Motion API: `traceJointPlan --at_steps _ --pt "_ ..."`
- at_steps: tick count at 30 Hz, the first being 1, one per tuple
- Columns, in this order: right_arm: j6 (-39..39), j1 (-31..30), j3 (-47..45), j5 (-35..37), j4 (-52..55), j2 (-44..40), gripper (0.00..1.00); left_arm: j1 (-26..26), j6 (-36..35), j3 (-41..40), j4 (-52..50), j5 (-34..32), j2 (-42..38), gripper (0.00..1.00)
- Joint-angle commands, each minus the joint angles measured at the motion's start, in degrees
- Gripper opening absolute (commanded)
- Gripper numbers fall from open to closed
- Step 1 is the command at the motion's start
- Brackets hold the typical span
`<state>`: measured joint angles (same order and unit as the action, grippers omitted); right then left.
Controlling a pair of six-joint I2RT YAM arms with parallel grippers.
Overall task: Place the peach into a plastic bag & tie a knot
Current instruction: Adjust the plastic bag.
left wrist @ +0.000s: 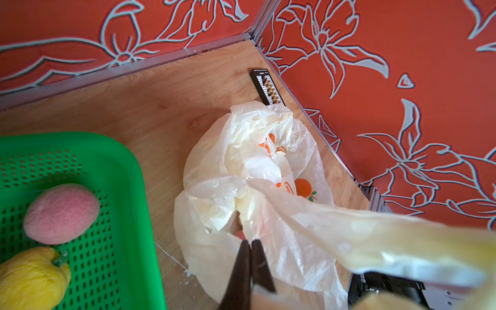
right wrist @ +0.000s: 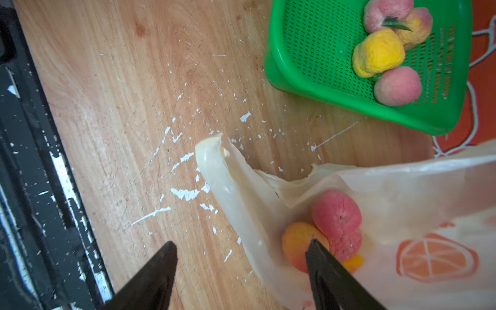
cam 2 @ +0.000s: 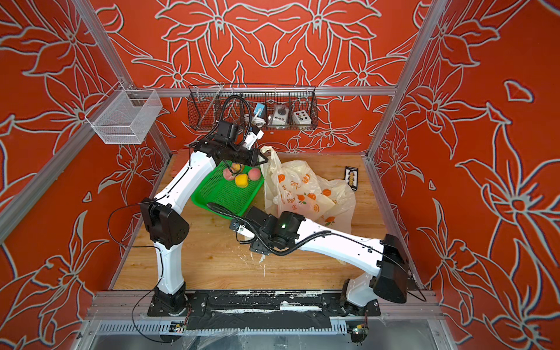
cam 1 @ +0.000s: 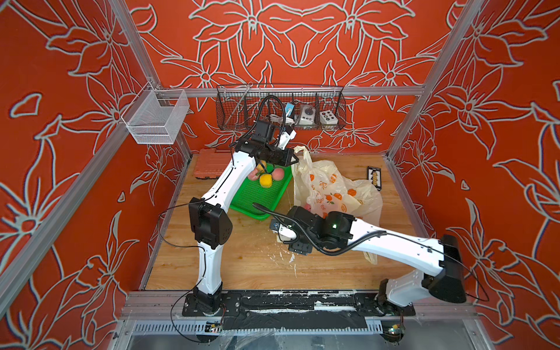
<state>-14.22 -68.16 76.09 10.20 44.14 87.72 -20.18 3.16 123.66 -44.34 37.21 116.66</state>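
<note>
My right gripper will next take hold of the free handle of the plastic bag, opposite the held handle. The bag will then lift with its opening open, and the peaches will settle.
A pale plastic bag (cam 1: 327, 188) printed with oranges lies open on the wooden table, to the right of a green basket (cam 1: 248, 212). My left gripper (cam 1: 294, 159) is shut on one bag handle (cam 1: 303, 151) and holds it up above the basket's far corner. In the left wrist view its fingertips (left wrist: 251, 243) press together. A pink peach (right wrist: 336, 212) and an orange one (right wrist: 298, 241) rest inside the bag's mouth. My right gripper (right wrist: 241, 247) is open low over the table, the bag's other handle (right wrist: 225, 177) lying between its fingers. More peaches (cam 1: 278, 174) sit in the basket.
A black card of small parts (cam 1: 375, 178) lies near the right wall behind the bag. An orange case (cam 1: 209, 165) sits at the back left. A dark wire basket (cam 1: 280, 106) and a white mesh basket (cam 1: 156, 116) hang on the frame. White paint flecks (right wrist: 185, 193) mark the table.
</note>
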Motion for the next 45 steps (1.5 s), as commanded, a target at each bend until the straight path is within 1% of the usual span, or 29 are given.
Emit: traceJointPlan --at_steps 1,3,4,6,7,8,10,11,12,13,14,16,18,20,22,23,25,27,29,33,36,38,40,43,45 --pt "-7.4 -0.6 1.1 -1.9 -2.8 4.1 0.77 0.2 0.3 1.1 -1.6 3.0 1.4 0.0" --pt "-8.3 -0.6 0.0 -2.4 -3.8 5.5 0.77 0.5 0.1 1.1 -1.6 3.0 1.3 0.0" --pt "-8.9 -0.7 -0.9 -1.4 -5.1 6.4 0.77 0.6 0.2 1.1 -1.5 3.1 1.2 0.0" --pt "-10.3 -0.7 -1.7 2.1 -7.2 8.7 0.73 0.9 0.3 1.1 -1.5 3.3 1.2 0.0" --pt "-11.0 -0.6 -2.1 4.4 -9.2 9.9 0.69 0.9 0.3 1.0 -1.5 3.4 1.1 0.0" --pt "-11.4 -0.7 -2.5 6.1 -10.7 10.6 0.63 1.0 0.3 1.0 -1.4 3.4 1.1 0.0" --pt "-12.2 -0.7 -3.3 8.1 -13.0 11.1 0.33 1.2 0.7 1.0 -1.5 3.3 1.1 0.0" --pt "-12.6 -0.6 -3.9 8.7 -13.8 10.3 0.22 1.4 1.0 1.2 -1.3 3.5 0.9 0.0" --pt "-13.4 -0.7 -5.1 9.4 -14.5 8.2 0.12 1.5 1.4 1.4 -1.4 3.5 0.6 0.0" --pt "-14.5 -0.7 -6.5 10.2 -15.0 5.0 0.05 1.7 2.2 1.6 -1.2 3.5 0.1 0.0" --pt "-15.5 -0.7 -7.6 11.1 -15.2 1.8 0.01 2.0 2.9 1.8 -0.9 3.7 -0.5 0.0" --pt "-17.5 -0.5 -9.8 13.5 -16.3 -8.1 0.0 2.7 5.8 2.6 0.3 3.3 -2.1 0.0" --pt "-19.0 0.9 -11.3 12.9 -18.6 -17.7 0.0 3.4 8.8 4.9 0.1 1.7 -3.3 0.0" --pt "-18.4 4.6 -11.1 9.4 -21.1 -25.8 0.0 3.7 11.8 8.4 -1.4 -1.2 -4.4 0.0" --pt "-14.0 12.6 -8.1 0.9 -21.8 -31.6 0.0 3.7 14.8 11.5 -2.9 -3.9 -6.1 0.0" --pt "-12.4 16.2 -6.7 -2.6 -22.2 -32.8 0.0 3.7 16.0 12.2 -3.4 -4.4 -7.1 0.0" --pt "-9.9 22.4 -2.3 -9.3 -21.9 -33.6 0.0 3.5 18.2 12.3 -4.4 -7.1 -10.5 0.0" --pt "-7.4 25.8 2.3 -13.1 -21.0 -32.7 0.0 3.0 18.2 11.8 -6.8 -10.5 -14.1 0.0" --pt "-4.0 28.6 5.0 -16.8 -21.5 -32.0 0.0 2.5 17.9 9.7 -8.2 -13.4 -18.6 0.0" --pt "3.5 32.3 8.9 -17.5 -22.3 -29.9 0.0 1.5 18.3 1.9 -6.6 -14.7 -28.5 0.0" --pt "9.1 35.5 12.2 -20.4 -20.5 -28.2 0.0 -1.4 18.2 -3.2 -7.9 -14.6 -33.8 0.0" --pt "11.9 37.3 12.6 -19.4 -19.8 -27.4 0.0 -3.5 19.0 -8.2 -7.5 -14.6 -36.9 0.0" --pt "14.0 39.9 11.8 -18.8 -19.8 -26.8 0.0 -6.5 20.4 -12.7 -7.1 -15.2 -38.9 0.0" --pt "17.1 42.5 11.9 -19.5 -20.2 -26.1 0.0 -11.7 21.9 -17.4 -6.5 -16.6 -39.7 0.0" --pt "18.0 43.2 12.6 -18.5 -19.6 -25.0 0.0 -12.7 22.5 -19.6 -4.9 -16.0 -39.4 0.0"
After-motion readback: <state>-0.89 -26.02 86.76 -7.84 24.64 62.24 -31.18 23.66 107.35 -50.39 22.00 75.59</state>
